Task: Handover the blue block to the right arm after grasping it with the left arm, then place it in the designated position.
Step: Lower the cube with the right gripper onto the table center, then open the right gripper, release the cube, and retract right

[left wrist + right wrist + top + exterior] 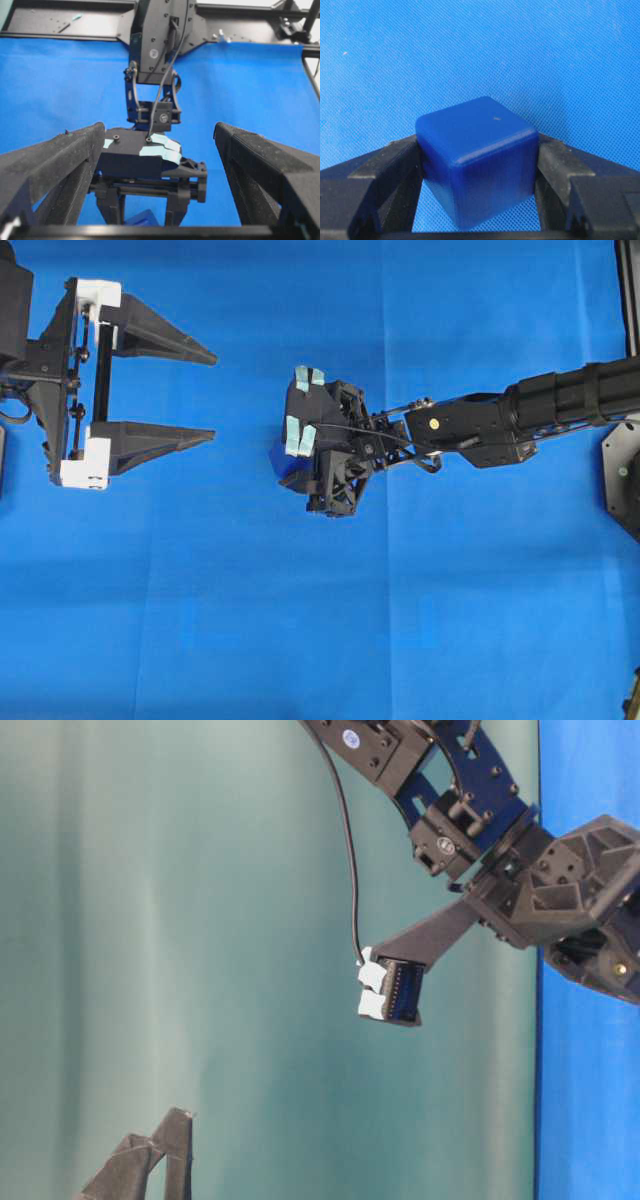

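The blue block (285, 468) has its lower corner at the blue cloth and would rest there, so my right gripper should open.
The blue block (477, 160), a dark-blue cube with rounded edges, is clamped between the two black fingers of my right gripper (479, 150). In the overhead view the black right gripper (300, 455), with pale mint-white pieces on it, points down over the middle of the blue cloth. Only an edge of the block (285, 468) shows under it. I cannot tell whether the block touches the cloth. My left gripper (215, 395), with white brackets, is open and empty at the left, its fingers pointing at the right gripper. In the left wrist view the block (145, 220) shows low between the right gripper's fingers.
The blue cloth (300, 620) covers the table. A black metal frame (60, 22) runs along the far edge behind the right arm. The right arm's base plate (625, 470) sits at the right edge.
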`<state>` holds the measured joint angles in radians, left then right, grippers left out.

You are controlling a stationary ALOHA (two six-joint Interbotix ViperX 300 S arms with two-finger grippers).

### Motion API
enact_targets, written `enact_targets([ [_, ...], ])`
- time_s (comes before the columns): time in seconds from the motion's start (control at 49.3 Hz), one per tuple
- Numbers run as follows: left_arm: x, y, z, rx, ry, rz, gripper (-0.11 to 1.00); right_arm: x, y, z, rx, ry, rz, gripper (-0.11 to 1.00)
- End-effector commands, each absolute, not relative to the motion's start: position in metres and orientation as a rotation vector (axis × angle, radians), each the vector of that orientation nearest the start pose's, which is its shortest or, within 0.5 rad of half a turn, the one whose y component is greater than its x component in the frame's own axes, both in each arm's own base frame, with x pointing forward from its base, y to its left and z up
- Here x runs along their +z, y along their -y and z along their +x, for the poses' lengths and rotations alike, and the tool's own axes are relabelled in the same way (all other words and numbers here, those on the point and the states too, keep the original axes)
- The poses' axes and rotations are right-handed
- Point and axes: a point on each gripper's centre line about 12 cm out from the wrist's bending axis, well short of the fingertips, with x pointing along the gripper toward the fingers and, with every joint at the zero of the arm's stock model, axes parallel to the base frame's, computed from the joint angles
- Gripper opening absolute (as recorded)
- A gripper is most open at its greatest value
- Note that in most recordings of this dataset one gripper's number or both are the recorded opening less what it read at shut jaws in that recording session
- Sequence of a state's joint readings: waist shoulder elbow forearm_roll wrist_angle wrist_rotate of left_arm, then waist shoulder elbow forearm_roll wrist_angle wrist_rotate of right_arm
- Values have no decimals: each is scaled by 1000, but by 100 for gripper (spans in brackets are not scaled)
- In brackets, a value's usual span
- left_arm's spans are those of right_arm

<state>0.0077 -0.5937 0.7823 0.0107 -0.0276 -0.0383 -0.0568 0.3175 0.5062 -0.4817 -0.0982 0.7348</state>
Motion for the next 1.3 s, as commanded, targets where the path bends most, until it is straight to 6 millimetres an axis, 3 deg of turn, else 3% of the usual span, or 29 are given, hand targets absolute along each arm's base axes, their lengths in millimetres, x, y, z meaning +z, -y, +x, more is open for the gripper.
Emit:
enact_targets([
  [0.0,346,-2,290,9,-124,-27,93,103,19,446,-98,-701,284,53],
  [0.162,346,-2,290,9,-121,-28,93,102,18,446,-98,-706,283,55],
  [0.284,346,-2,290,9,-121,-27,93,103,18,447,-97,-701,283,86],
  [0.345,346,-2,290,9,-121,-28,93,103,18,447,-97,-703,282,96],
  [0.487,347,-2,290,9,-120,-27,93,103,18,447,-98,-703,285,87],
  [0.689,347,-2,290,9,-120,-28,93,109,19,446,-106,-701,281,89],
  [0.953,347,-2,290,9,-120,-28,93,155,22,433,-143,-672,257,89],
  [1.277,347,-2,290,9,-116,-28,93,223,26,401,-198,-613,234,89],
])
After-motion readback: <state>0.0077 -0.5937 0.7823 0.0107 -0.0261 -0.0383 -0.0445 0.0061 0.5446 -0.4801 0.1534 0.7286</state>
